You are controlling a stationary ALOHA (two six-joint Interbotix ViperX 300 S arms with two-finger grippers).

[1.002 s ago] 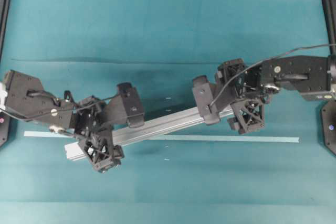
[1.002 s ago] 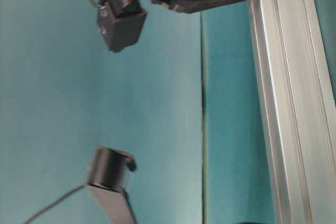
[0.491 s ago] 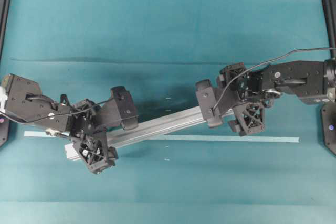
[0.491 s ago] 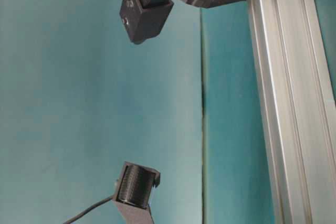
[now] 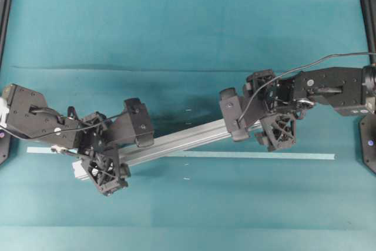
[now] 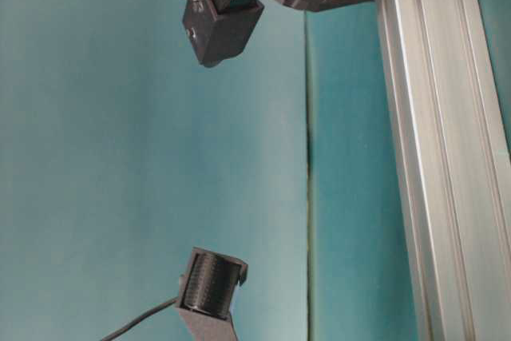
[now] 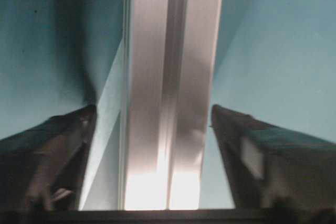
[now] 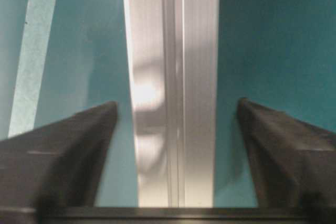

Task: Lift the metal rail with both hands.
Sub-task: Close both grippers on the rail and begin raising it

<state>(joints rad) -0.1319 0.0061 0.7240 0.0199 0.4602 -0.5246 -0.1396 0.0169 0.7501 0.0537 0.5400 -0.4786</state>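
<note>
Next, my right gripper needs to grab the metal rail [image 5: 182, 138] by its loose end [image 5: 255, 126] to balance it, since the metal rail is long and my left gripper straddles an end of it.
The metal rail [image 5: 182, 138], a long grooved silver bar, lies slantwise on the teal table, its left end lower in the overhead view. My left gripper [image 5: 101, 154] straddles it near the left end. In the left wrist view the rail [image 7: 168, 77] runs between the dark fingers [image 7: 68, 140], with a narrow gap on each side of the left gripper [image 7: 153, 109]. My right gripper [image 5: 265, 119] straddles the right end. There the rail [image 8: 173, 51] sits between the spread fingers [image 8: 273, 145] of the right gripper [image 8: 177, 103], teal showing on both sides. Both grippers are open, touching nothing.
A thin pale tape strip [image 5: 264, 155] lies flat beside the rail and crosses under its left end [image 7: 107, 108]. Black frame posts [image 5: 367, 4] stand at the table's side edges. The table-level view shows the rail [image 6: 435, 157] up close and black arm parts [image 6: 223, 9].
Both grippers have sunk lower over the rail, and their fingers stand closer together than before. The rail has not moved.
</note>
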